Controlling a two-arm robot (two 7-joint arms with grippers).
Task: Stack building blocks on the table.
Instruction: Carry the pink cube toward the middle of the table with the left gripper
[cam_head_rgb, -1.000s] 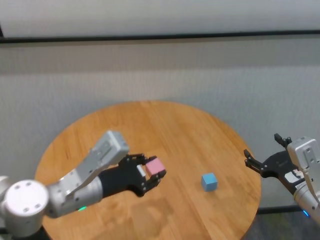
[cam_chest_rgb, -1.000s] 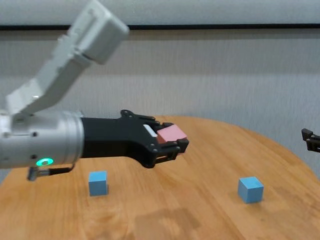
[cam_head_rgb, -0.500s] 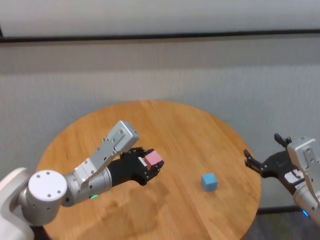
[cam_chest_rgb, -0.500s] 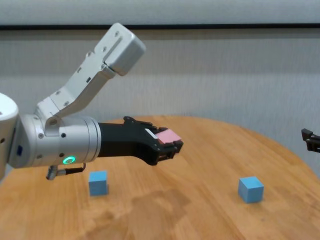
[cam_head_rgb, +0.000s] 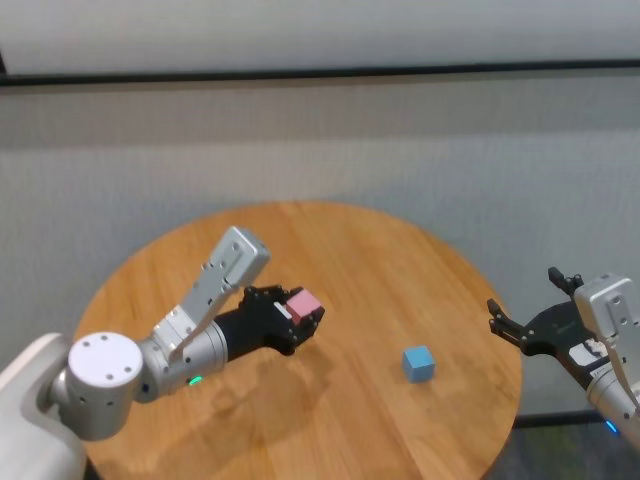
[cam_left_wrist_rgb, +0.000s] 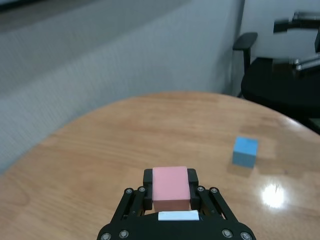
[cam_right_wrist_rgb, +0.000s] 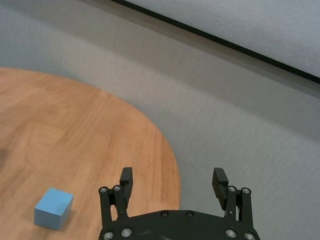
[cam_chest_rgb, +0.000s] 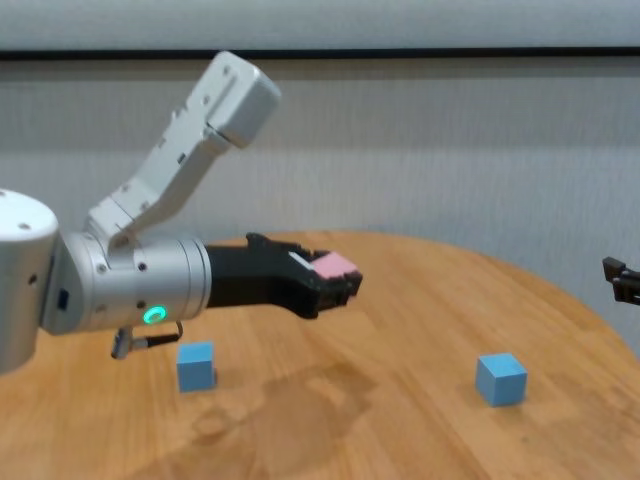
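The pink cube (cam_head_rgb: 303, 303) is still hanging above the table. My left gripper should keep hold of it and lower it about 5 cm first, before letting go.
My left gripper (cam_head_rgb: 305, 310) is shut on the pale pink cube (cam_head_rgb: 303, 303) and holds it above the middle of the round wooden table (cam_head_rgb: 390, 260). The cube sits between the jaws in the left wrist view (cam_left_wrist_rgb: 170, 187) and in the chest view (cam_chest_rgb: 335, 265). One light blue cube (cam_chest_rgb: 196, 366) stands on the table below my left forearm; the head view hides it. The other light blue cube (cam_head_rgb: 419, 363) stands on the table's right part, and also shows in the left wrist view (cam_left_wrist_rgb: 245, 151). My right gripper (cam_head_rgb: 524, 292) is open and empty, off the table's right edge.
A grey wall (cam_head_rgb: 320, 140) with a black strip stands behind the table. A dark chair (cam_left_wrist_rgb: 280, 75) shows far off in the left wrist view. The right wrist view shows the right blue cube (cam_right_wrist_rgb: 53, 208) and the table's edge (cam_right_wrist_rgb: 170, 165).
My left gripper has carried the pink cube a little forward and down, and its forearm has swung. The right arm and both blue cubes have not moved.
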